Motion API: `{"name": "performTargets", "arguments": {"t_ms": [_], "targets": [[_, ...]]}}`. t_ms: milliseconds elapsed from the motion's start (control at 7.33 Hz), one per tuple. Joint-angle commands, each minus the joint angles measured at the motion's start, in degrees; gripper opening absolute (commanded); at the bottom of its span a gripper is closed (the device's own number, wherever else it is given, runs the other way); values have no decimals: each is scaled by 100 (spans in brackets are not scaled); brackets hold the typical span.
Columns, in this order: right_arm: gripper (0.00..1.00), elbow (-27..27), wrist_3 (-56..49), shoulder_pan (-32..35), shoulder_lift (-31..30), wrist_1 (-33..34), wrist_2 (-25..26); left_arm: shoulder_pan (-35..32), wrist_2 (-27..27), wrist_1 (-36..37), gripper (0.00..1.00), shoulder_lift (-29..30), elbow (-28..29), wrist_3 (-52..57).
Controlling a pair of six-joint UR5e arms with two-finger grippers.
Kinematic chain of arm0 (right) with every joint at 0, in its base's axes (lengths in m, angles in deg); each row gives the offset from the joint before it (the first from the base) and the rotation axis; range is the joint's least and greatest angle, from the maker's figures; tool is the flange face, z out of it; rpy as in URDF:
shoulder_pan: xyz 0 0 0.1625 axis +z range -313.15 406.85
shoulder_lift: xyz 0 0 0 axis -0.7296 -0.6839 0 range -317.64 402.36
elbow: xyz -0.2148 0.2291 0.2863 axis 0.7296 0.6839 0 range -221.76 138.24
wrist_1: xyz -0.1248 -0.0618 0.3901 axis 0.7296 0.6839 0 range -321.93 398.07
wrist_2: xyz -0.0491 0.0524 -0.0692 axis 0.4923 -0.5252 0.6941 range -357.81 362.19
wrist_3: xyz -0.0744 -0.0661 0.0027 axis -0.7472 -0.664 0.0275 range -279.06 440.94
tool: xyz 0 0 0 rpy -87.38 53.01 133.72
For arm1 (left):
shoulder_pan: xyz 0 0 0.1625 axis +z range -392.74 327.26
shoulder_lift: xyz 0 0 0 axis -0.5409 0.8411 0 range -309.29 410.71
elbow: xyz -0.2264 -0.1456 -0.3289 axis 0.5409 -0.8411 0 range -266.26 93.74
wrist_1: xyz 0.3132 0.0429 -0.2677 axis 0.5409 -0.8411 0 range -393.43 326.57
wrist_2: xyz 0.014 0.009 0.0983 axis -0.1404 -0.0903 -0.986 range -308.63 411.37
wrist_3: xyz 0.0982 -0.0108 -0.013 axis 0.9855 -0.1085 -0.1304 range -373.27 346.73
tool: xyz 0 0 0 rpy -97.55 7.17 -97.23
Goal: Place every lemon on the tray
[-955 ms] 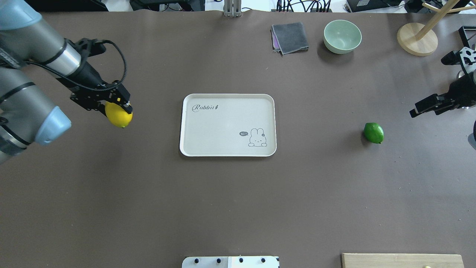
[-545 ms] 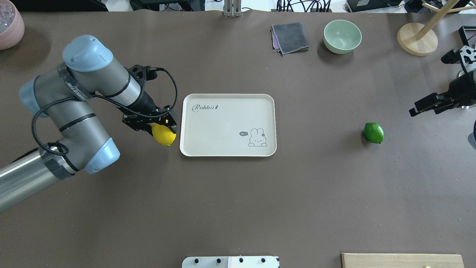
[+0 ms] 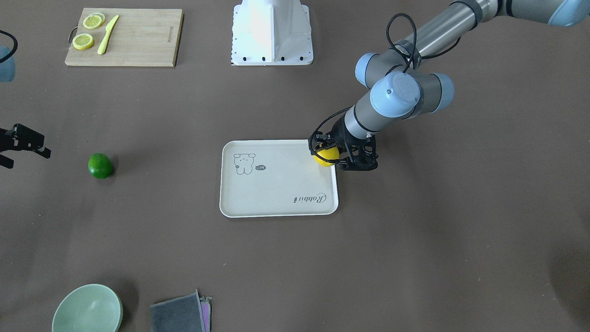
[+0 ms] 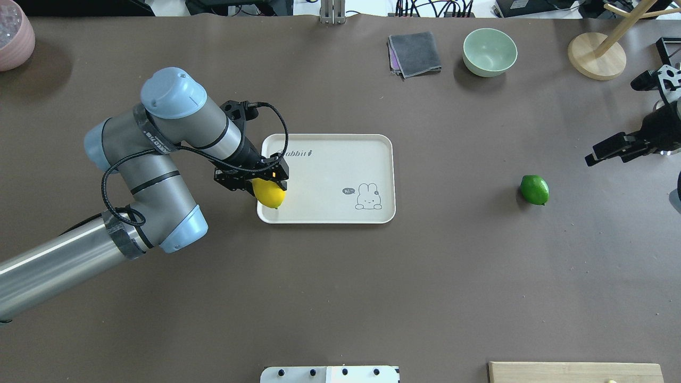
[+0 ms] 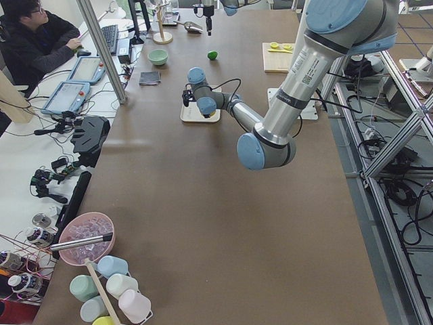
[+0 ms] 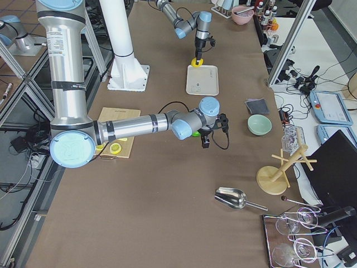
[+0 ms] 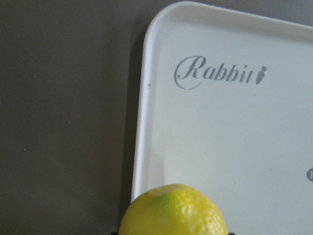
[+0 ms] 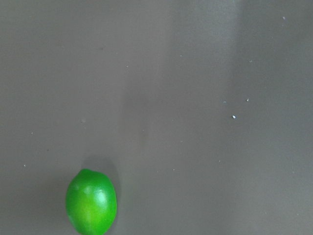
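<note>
My right gripper pinches the green lemon by its plump middle [image 3: 100, 166] next, to place it with the yellow lemon on the tray [image 3: 276, 184].
My left gripper [image 4: 270, 187] is shut on the yellow lemon [image 4: 270, 196] and holds it over the near-left corner of the off-white Rabbit tray [image 4: 330, 170]. The front view shows the same lemon [image 3: 325, 157] at the tray's [image 3: 276, 184] corner. In the left wrist view the lemon [image 7: 173, 211] sits at the bottom edge, over the tray's rim [image 7: 139, 147]. The green lemon [image 4: 534, 190] lies on the table right of the tray, also in the right wrist view [image 8: 91, 201]. My right gripper [image 4: 604, 153] is open and empty, above and to the right of it.
A green bowl [image 4: 489, 51], a grey cloth [image 4: 415, 53] and a wooden stand [image 4: 596, 56] stand at the far side. A pink bowl [image 4: 13, 37] is at the far left. A cutting board [image 3: 124, 37] with lemon slices and a yellow knife lies by the robot's base.
My left arm has swung right with the yellow lemon, from well left of the tray to over its near-left corner. The right arm and green lemon have not moved.
</note>
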Motion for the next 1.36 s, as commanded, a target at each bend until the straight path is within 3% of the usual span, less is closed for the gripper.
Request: {"name": "performTargets", "arguments": {"t_ms": [0,136,682,818,955,1091,1227], "targets": [[100,-1,0,-7,0,0,-1,12,-15,50,74,50,62,-28],[100,-10,35,-7,17,-9,-10,-5,-41,-2,98,32,70,-11],[100,-106,843,-147,325,17,-19,-802,-7,77,98,6,18,15],[100,-159,1070,-261,369,26,-1,-1188,376,77,98,-125,44,207],[100,-272,1403,-497,369,26,138,-1592,754,85,98,-413,44,774],[100,-543,1650,-882,317,244,531,-1840,802,172,98,-677,53,1502],[100,-1007,1652,-1286,325,1029,1074,-1964,759,295,98,-889,105,2197]]}}
